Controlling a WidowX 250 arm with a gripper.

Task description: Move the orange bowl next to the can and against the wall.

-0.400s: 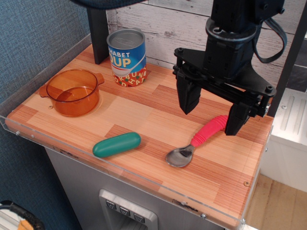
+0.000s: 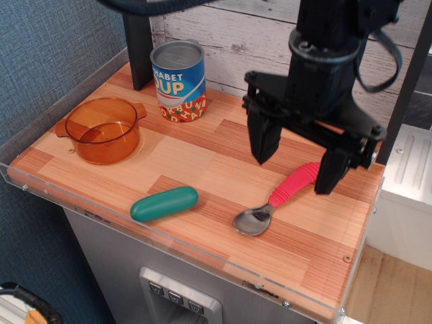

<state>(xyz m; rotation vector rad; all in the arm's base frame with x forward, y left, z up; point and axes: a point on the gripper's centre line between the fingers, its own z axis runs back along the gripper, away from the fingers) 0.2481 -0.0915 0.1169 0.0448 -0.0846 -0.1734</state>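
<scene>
The orange bowl should be set beside the can [image 2: 179, 81] and against the wall, so my gripper next needs to grab the bowl by its rim [image 2: 138, 123].
The orange bowl [image 2: 103, 130] is a translucent pot shape with two tab handles. It sits upright and empty at the left front of the wooden table. The can [image 2: 179, 81] stands behind and to the right of it, close to the whitewashed plank wall [image 2: 236, 30]. Only a small gap lies between bowl and can. My gripper [image 2: 297, 162] hangs open and empty above the right half of the table, well to the right of the bowl, with its two black fingers [image 2: 262, 140] spread wide.
A green capsule-shaped object [image 2: 164, 203] lies near the front edge. A spoon with a pink handle [image 2: 278, 199] lies under my gripper. A dark post [image 2: 137, 47] stands left of the can. A clear acrylic rim [image 2: 61, 88] edges the table; the blue textured wall is at left.
My gripper has shifted very slightly left and up. The bowl, can and other things have not moved.
</scene>
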